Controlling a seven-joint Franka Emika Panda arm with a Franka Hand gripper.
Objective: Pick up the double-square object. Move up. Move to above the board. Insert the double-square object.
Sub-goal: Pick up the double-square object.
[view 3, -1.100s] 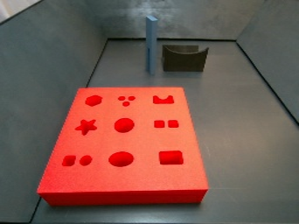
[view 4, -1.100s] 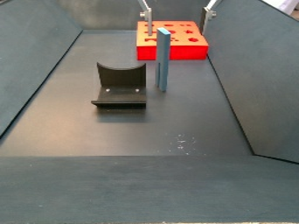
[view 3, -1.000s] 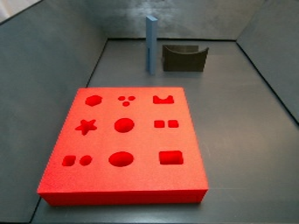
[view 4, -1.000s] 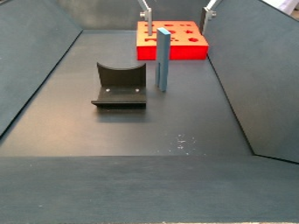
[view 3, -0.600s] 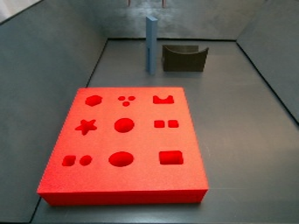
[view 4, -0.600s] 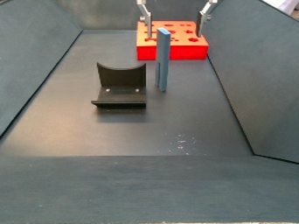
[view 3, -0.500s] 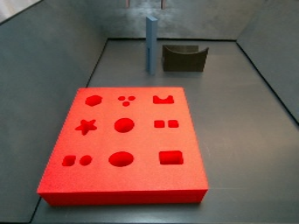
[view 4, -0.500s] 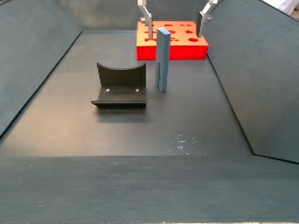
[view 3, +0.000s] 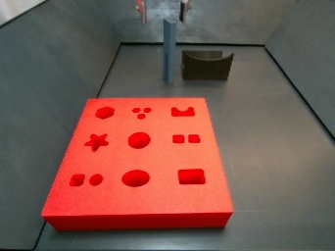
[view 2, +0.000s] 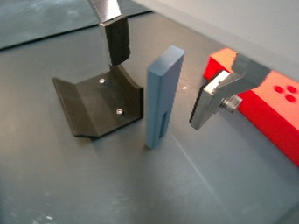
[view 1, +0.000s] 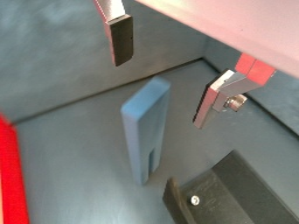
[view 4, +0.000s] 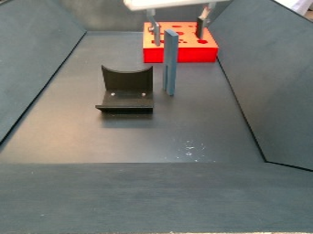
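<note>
I will grab the double-square object by its top (view 3: 170, 25) next, so that its split lower end stays free to go into the board (view 3: 137, 157).
The double-square object (view 2: 162, 96) is a tall blue-grey post standing upright on the dark floor, seen in both wrist views (view 1: 146, 131) and both side views (view 3: 169, 54) (view 4: 170, 64). A slot splits its lower end. My gripper (view 2: 163, 74) is open just above the post's top, with one finger (view 2: 115, 39) on each side and gaps to both; it shows too in a wrist view (view 1: 167, 74) and both side views (view 3: 163, 10) (view 4: 178, 27). The red board (view 3: 137, 157) with cut-out holes lies flat, apart from the post (view 4: 153, 50).
A dark squat U-shaped block (view 3: 207, 65) stands right beside the post, also in a side view (view 4: 124, 87) and both wrist views (view 2: 93, 105) (view 1: 233, 192). Grey sloping walls (view 3: 53, 59) enclose the floor on all sides.
My gripper has come down from the top of the view toward the post's top, fingers still open. The post, board and block have not moved.
</note>
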